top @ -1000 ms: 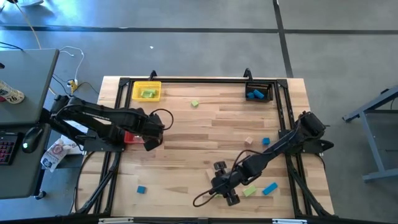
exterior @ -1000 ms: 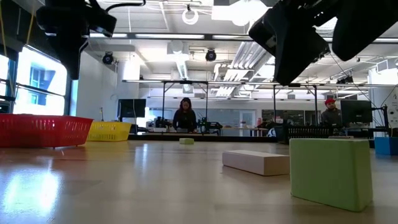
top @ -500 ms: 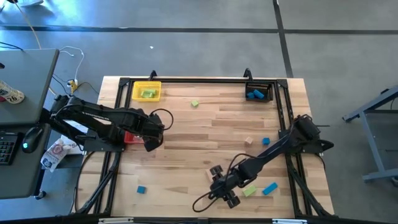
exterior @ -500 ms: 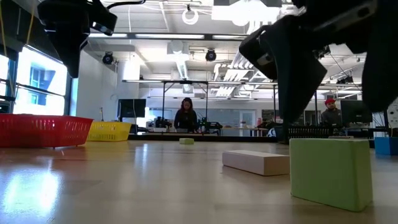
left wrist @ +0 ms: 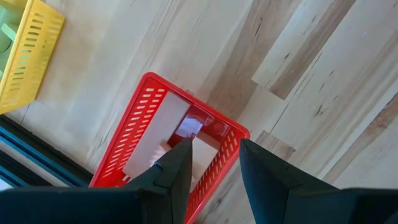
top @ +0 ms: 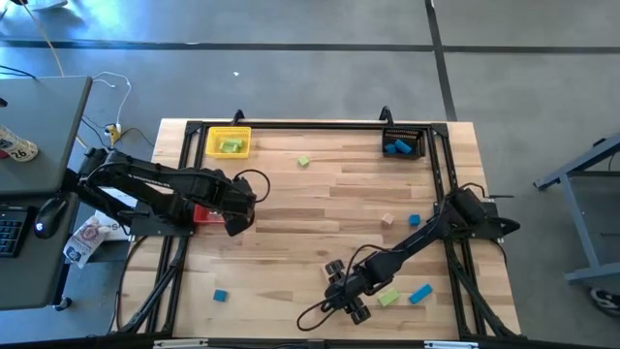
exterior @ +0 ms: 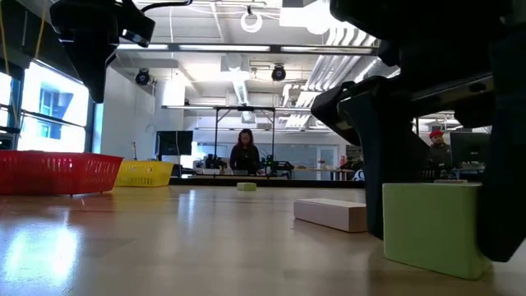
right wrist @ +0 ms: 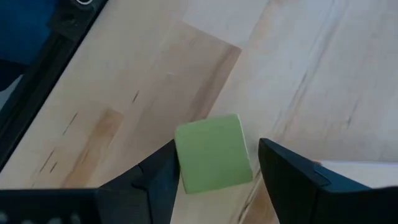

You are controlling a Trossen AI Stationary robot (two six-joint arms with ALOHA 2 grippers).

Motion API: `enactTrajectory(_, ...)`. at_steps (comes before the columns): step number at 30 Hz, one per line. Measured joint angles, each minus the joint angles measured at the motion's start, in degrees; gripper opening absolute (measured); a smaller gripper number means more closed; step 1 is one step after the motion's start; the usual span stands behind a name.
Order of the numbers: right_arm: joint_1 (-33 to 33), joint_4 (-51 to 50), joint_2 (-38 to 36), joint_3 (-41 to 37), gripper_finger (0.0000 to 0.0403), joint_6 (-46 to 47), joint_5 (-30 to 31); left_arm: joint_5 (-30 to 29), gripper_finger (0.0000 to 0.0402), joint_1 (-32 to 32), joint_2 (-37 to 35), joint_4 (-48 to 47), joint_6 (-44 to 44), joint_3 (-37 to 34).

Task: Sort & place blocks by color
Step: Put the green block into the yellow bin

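Note:
My right gripper should close on the light green block (right wrist: 213,154), because my fingers are beside the block, low over the table.
A light green block (right wrist: 213,154) lies flat on the table near its front edge, right of the middle (top: 388,297). My right gripper (right wrist: 217,146) is open and low over it, one finger on each side, and the low view shows a dark finger (exterior: 374,177) on either side of the block (exterior: 436,226). A tan block (exterior: 333,214) lies just beyond it. My left gripper (left wrist: 214,158) hangs open and empty above the red bin (left wrist: 214,134) at the table's left (top: 201,215). A tan block (left wrist: 155,130) lies in that bin.
A yellow bin (top: 229,142) holding a green block stands at the far left. A black bin (top: 403,143) with blue blocks stands at the far right. Loose blocks: green (top: 304,161), tan (top: 387,220), blue (top: 415,221), (top: 419,293), (top: 220,295). People stand in the room beyond.
My right gripper has sunk toward the table and rolled a little. Its fingers have come down on either side of the green block, which has stayed where it was.

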Motion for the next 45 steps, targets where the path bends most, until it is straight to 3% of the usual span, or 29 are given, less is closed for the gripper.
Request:
enactTrajectory(3,0.0,0.0,0.0,0.0,0.0186,1.0,0.1,0.0,0.0117,0.0,0.0,0.0,0.1,0.0)
enactTrajectory(10,0.0,0.3,0.0,0.0,0.0104,5.8,0.2,-0.3,0.0117,0.0,0.0,0.2,0.6,0.0)
enactTrajectory(24,-4.3,2.4,-5.1,0.0,0.0104,10.9,15.5,-0.7,0.0117,0.0,0.0,10.1,17.2,0.0)
enactTrajectory(33,-9.7,4.4,-9.6,0.0,0.0106,5.8,27.3,2.1,0.0117,0.3,0.0,20.4,18.7,0.0)
enactTrajectory(38,-12.4,5.0,-11.1,0.0,0.0107,0.9,29.1,8.1,0.0119,1.6,0.0,22.7,16.8,0.0)
enactTrajectory(45,-15.4,7.8,-11.4,0.0,0.0107,-7.6,30.0,9.0,0.0161,4.9,0.0,23.6,16.5,0.0)
